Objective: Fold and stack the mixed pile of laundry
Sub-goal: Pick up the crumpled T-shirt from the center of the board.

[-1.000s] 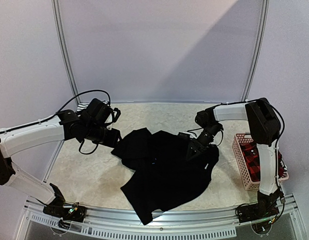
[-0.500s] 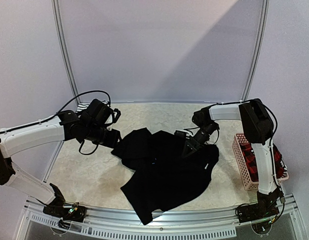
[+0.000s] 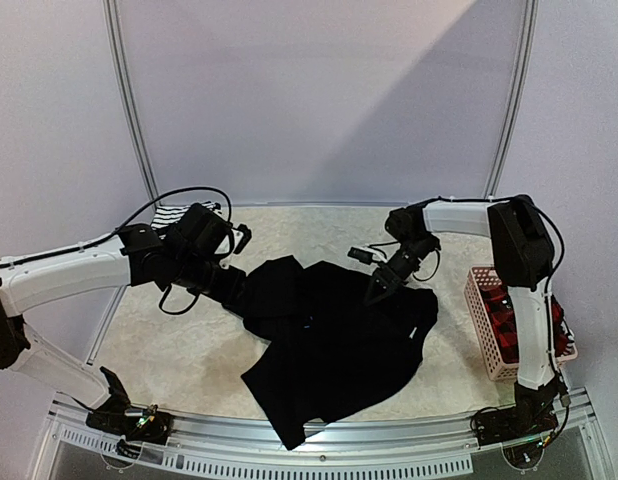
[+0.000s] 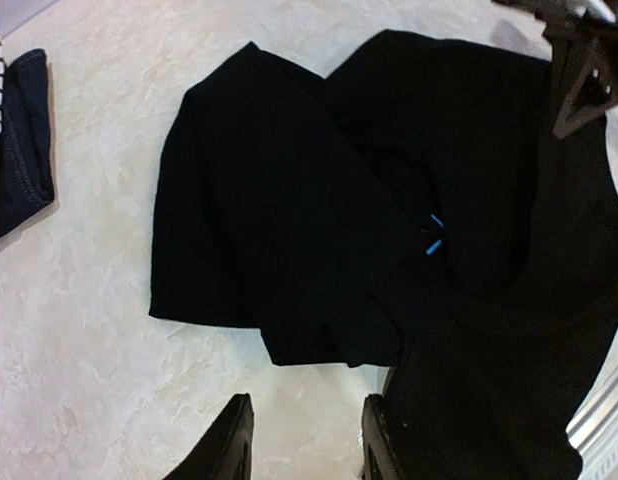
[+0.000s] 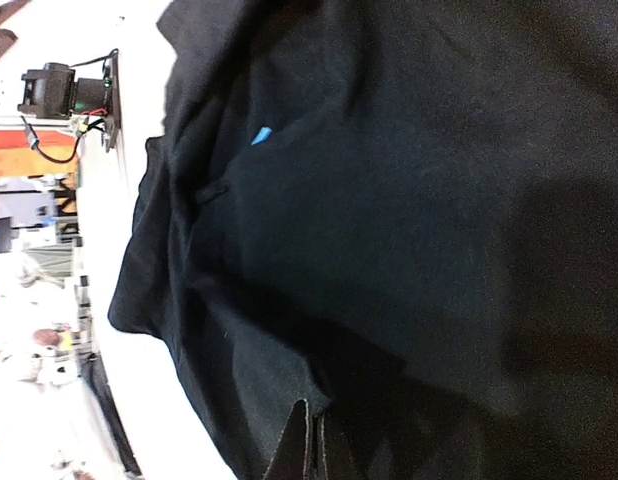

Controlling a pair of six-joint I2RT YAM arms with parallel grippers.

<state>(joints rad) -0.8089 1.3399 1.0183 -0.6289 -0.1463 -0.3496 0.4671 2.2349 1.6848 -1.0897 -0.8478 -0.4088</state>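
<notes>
My right gripper is pinching the black shirt, and my left gripper needs to grip the black shirt's sleeve edge [image 3: 252,325] [image 4: 299,350] opposite that pinch next. Then I can spread the shirt out for folding.
The large black shirt [image 3: 329,340] lies crumpled across the middle of the table, and its small blue mark shows in the left wrist view [image 4: 432,238] and the right wrist view [image 5: 260,135]. My left gripper [image 3: 233,290] is open and empty [image 4: 307,445], well above bare table just short of the shirt's left sleeve [image 4: 249,200]. My right gripper [image 3: 379,286] is shut, pinching a fold of the black shirt at its upper part, right of the middle [image 5: 319,445]. The striped tank top [image 3: 174,215] and the navy piece [image 4: 14,140] lie at the far left.
The pink slotted basket [image 3: 486,330] stands at the right edge with red-black plaid cloth [image 3: 509,325] inside. The table's metal front rail [image 3: 319,440] runs close under the shirt's hem. Curved frame posts rise at the back corners.
My right gripper has moved a little left and farther back along the shirt's upper edge, then shut on the cloth. My left gripper has edged right toward the sleeve.
</notes>
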